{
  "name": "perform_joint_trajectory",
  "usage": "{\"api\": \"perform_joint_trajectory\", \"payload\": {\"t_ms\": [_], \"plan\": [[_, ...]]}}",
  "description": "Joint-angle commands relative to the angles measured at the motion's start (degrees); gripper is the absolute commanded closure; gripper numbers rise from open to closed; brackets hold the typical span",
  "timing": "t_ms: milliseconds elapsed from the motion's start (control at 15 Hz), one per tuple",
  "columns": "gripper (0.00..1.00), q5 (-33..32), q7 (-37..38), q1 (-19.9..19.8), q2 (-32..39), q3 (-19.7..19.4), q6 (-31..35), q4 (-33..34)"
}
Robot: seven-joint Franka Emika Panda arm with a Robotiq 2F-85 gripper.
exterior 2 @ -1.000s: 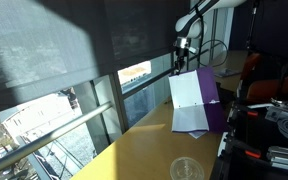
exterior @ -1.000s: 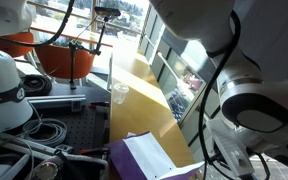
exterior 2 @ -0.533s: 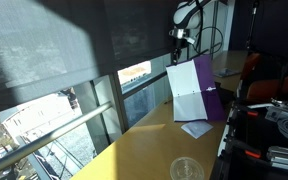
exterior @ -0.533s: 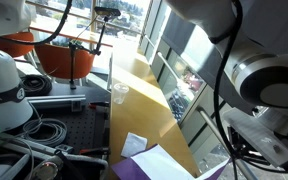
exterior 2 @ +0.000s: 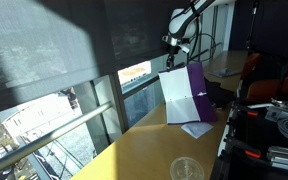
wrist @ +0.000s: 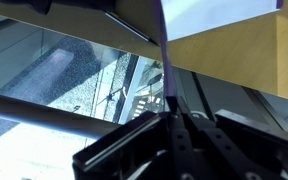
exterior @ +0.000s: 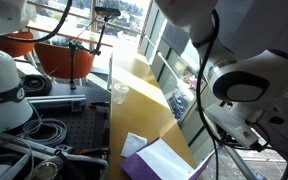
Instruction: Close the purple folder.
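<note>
The purple folder's cover in my fingers is standing edge-on beside the white pages. I should tilt it toward them before my gripper releases it.
The purple folder (exterior 2: 198, 92) stands nearly upright on the yellow-tan tabletop (exterior 2: 144, 150), its raised cover showing a white sheet (exterior 2: 177, 96) on the inner face. My gripper (exterior 2: 171, 60) is shut on the cover's top edge. In the wrist view the cover is a thin purple line (wrist: 165, 60) running down between my fingers, with the gripper (wrist: 172, 118) closed on it. In an exterior view the folder (exterior: 144, 168) lies at the bottom edge with white pages (exterior: 169, 160) showing.
A loose white sheet (exterior 2: 196, 129) lies on the table beside the folder, also seen in an exterior view (exterior: 134, 143). A clear plastic cup (exterior 2: 187, 169) stands further along the table. The window (exterior 2: 134, 80) borders one side; cables and equipment (exterior 2: 274, 130) border the other.
The lifted cover has swung further over toward the window side with my gripper still holding it. The loose white sheet beneath has come into view.
</note>
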Motion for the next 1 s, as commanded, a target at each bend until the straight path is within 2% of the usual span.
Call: {"api": "perform_joint_trajectory", "payload": {"t_ms": [0, 267, 867, 933], "plan": [[1.00, -1.7, 0.7, 1.8, -1.6, 0.9, 5.9, -5.1], [1.00, -3.5, 1.1, 4.2, -1.8, 1.0, 9.8, -8.9], [1.00, -13.4, 2.1, 7.3, -5.8, -0.6, 13.7, -15.8], [0.94, -14.1, 2.3, 7.4, -6.3, -0.5, 13.8, -16.4]]}}
